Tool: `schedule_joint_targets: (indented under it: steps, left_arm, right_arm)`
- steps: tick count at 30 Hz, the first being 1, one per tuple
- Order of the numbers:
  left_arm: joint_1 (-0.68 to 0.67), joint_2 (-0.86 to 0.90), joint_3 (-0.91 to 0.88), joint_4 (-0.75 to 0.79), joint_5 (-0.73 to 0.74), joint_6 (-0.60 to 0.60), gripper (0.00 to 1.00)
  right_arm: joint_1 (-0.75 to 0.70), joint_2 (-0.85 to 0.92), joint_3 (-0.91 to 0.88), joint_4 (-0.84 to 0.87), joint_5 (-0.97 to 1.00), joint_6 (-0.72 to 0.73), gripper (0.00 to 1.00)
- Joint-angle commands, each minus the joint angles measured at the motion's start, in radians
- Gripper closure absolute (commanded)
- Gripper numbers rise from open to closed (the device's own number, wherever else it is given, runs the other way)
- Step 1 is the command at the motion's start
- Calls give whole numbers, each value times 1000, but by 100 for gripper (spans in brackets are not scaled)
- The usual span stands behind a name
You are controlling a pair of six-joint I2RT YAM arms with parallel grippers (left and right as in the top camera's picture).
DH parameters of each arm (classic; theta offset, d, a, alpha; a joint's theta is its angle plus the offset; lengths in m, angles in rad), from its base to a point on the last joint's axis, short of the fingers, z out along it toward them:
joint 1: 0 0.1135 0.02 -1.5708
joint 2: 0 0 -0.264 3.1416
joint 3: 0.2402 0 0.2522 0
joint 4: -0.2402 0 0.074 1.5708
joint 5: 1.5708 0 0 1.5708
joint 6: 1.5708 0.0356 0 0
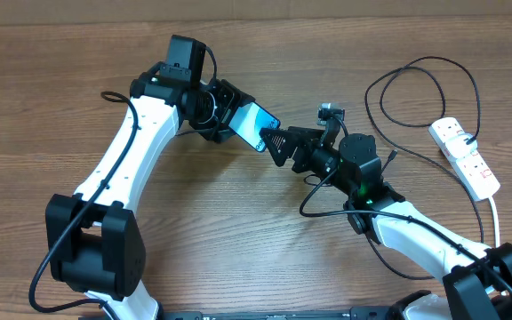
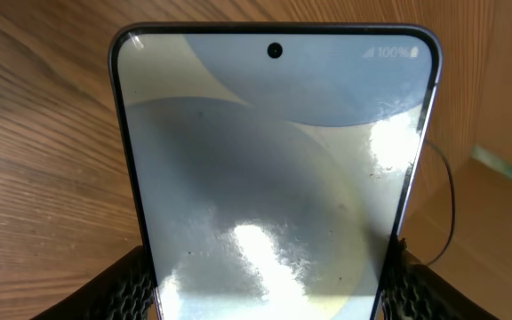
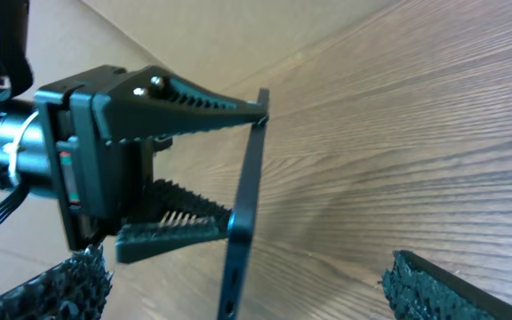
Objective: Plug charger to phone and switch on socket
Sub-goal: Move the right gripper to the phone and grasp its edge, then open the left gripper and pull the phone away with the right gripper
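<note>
I will next pinch the phone's loose end [image 1: 268, 132] [image 3: 239, 242] across its thin edge with my right gripper, so my left gripper can take a new grip for plugging.
My left gripper [image 1: 229, 116] is shut on the phone [image 1: 256, 125] and holds it above the table, its light screen lit. In the left wrist view the phone [image 2: 274, 169] fills the frame between my fingers [image 2: 265, 298]. My right gripper [image 1: 274, 144] is open at the phone's free end. In the right wrist view its fingers [image 3: 243, 289] stand wide on both sides of the phone's thin edge [image 3: 245, 204] without touching it. The charger's black cable [image 1: 434, 60] loops on the table at the right, reaching the white socket strip [image 1: 466, 156]. Nothing is in my right gripper.
The socket's thick white cord [image 1: 496, 222] runs toward the front right edge. My right arm's own black wires [image 1: 323, 200] hang below its wrist. A thin black cable [image 2: 452, 204] shows beyond the phone in the left wrist view. The table is bare wood.
</note>
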Motion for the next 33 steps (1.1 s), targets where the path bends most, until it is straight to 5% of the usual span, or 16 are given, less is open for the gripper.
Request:
schedule_joint_targets:
  steps: [1, 33]
  left_arm:
    - [-23, 8, 30, 9, 73, -11, 52]
    - [-147, 8, 30, 61, 55, -3, 53]
  right_arm:
    - [4, 5, 16, 22, 34, 5, 5]
    - [44, 5, 16, 29, 86, 8, 59]
